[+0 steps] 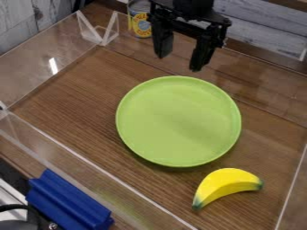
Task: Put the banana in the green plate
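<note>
My gripper should next pick up the banana by its curved middle, and then it can put the banana in the green plate.
A large lime-green plate lies flat in the middle of the wooden table, with nothing on it. The banana, small, curved and bright yellow, rests on the wood near the front right, just off the plate's rim. My gripper hangs at the back of the scene, above and beyond the plate's far edge, pointing down. Its two black fingers stand wide apart with nothing between them. It is far from the banana.
Clear acrylic walls fence the table on the left, front and right. A blue ribbed object sits at the front left, outside the wall. A clear triangular stand and a yellow-labelled item are at the back.
</note>
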You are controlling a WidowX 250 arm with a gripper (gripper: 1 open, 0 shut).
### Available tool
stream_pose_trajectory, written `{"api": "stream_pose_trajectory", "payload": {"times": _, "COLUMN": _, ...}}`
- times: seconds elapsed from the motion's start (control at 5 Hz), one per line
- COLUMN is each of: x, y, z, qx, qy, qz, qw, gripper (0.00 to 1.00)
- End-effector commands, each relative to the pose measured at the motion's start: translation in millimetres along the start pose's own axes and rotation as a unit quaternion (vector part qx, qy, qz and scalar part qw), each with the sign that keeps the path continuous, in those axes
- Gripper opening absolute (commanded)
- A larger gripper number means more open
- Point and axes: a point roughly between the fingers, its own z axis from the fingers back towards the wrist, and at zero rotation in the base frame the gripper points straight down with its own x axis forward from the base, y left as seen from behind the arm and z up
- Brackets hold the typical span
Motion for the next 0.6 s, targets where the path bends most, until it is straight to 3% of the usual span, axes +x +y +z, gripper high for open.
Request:
{"api": "stream_pose_trajectory", "payload": {"times": 0.0, "x": -11.3, "y": -15, "z": -8.7, "qx": -0.003, "qy": 0.001, "qz": -0.021, "qw": 0.9998, "gripper": 1.0}}
{"api": "stream_pose_trajectory", "payload": {"times": 0.4, "x": -43.4, "y": -64, "z": -29.4, "qx": 0.0, "qy": -0.023, "qz": -0.101, "qw": 0.9946, "gripper": 1.0}}
